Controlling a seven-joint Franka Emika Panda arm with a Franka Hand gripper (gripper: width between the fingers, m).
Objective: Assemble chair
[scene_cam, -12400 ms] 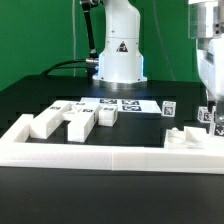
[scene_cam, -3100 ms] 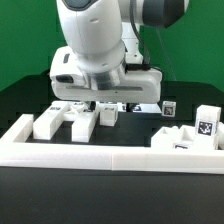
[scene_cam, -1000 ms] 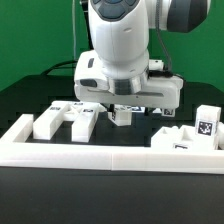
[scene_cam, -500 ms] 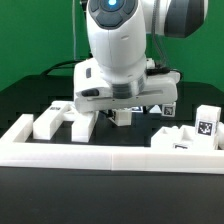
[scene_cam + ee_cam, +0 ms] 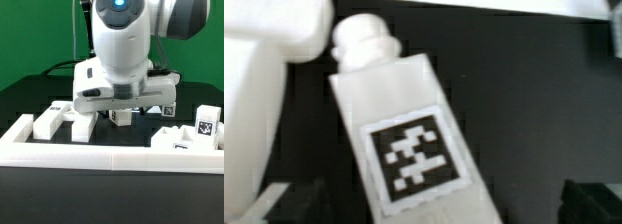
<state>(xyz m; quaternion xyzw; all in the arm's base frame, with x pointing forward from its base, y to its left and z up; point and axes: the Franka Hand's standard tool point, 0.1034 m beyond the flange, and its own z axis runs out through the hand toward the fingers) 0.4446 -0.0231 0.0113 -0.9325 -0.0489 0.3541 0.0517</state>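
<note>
My gripper closes on the square leg next, since my fingers stand beside the leg, level with its tagged side.
The chair is in loose white tagged parts. In the exterior view two blocky parts [image 5: 45, 122] [image 5: 82, 124] lie at the left, and larger parts [image 5: 182, 141] with a tagged block [image 5: 207, 125] lie at the right. My gripper [image 5: 121, 112] hangs low over a small square leg [image 5: 123, 117] in the middle. In the wrist view this leg [image 5: 402, 130] is a white bar with a round peg at one end and a square tag on its face. It lies between my dark fingertips [image 5: 592, 200], with a gap on each side. My gripper [image 5: 434, 205] is open.
A long low white border wall [image 5: 110, 160] runs along the front. A small tagged cube [image 5: 169, 108] stands at the back right. The marker board [image 5: 62, 105] lies behind the parts, mostly hidden by the arm. Another white part [image 5: 269, 60] lies beside the leg.
The arm came from the exterior view's right to the middle and lowered over the small leg. In the last second it has barely shifted.
</note>
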